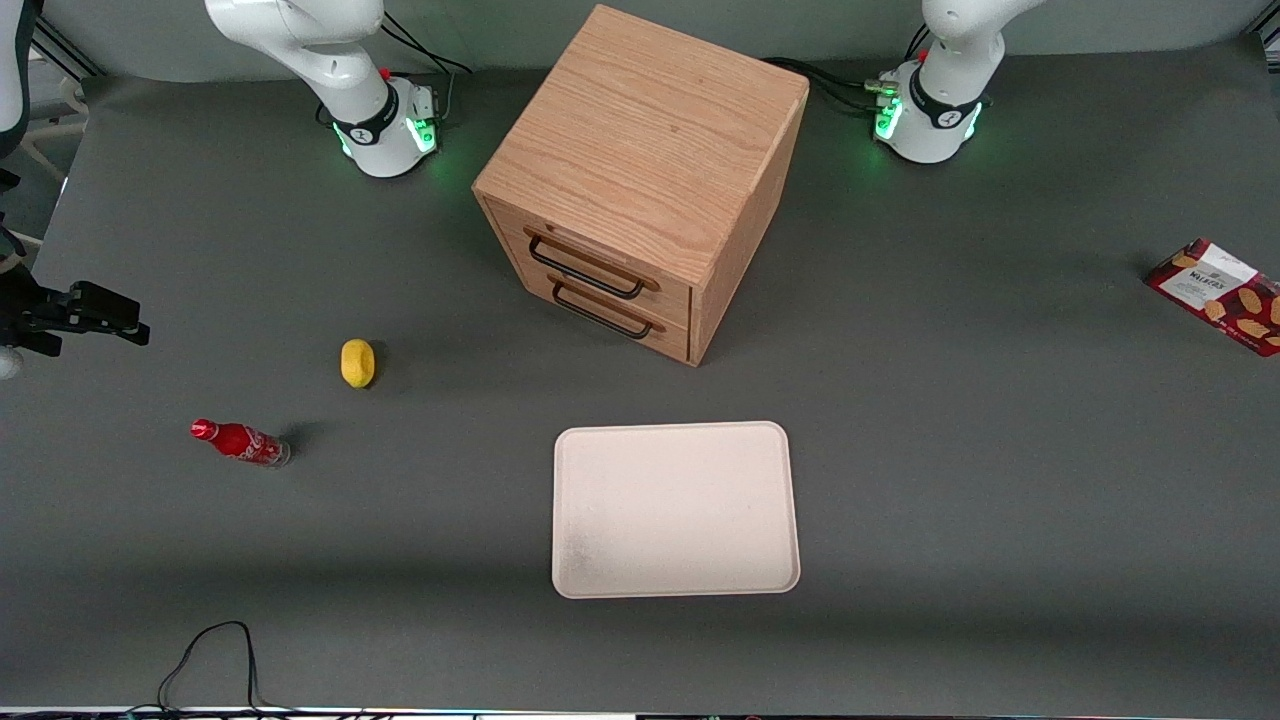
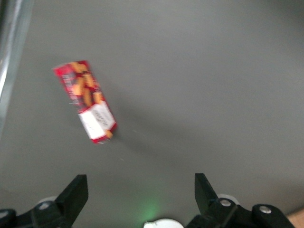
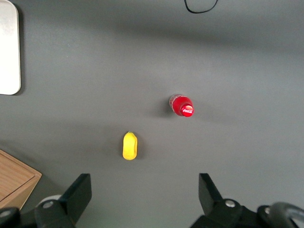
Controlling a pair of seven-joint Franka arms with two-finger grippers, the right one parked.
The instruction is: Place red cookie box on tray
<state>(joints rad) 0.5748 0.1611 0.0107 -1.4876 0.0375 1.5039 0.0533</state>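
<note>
I will grab the red cookie box (image 1: 1207, 277) around its middle next, and then set the box on the cream-white tray (image 1: 675, 510).
The red cookie box (image 1: 1215, 295) lies flat on the dark table at the working arm's end, a little farther from the front camera than the tray and well apart from it. The cream-white tray (image 1: 675, 510) sits in front of the cabinet's drawers, with nothing on it. In the left wrist view my gripper (image 2: 140, 178) hangs high above the table, open and holding nothing. The cookie box (image 2: 85, 100) shows below it, off to one side of the fingers. The gripper itself is out of the front view.
A wooden two-drawer cabinet (image 1: 640, 180) stands mid-table. A yellow lemon (image 1: 357, 362) and a small red soda bottle (image 1: 240, 442) lie toward the parked arm's end. A black cable (image 1: 215, 660) loops at the table's near edge.
</note>
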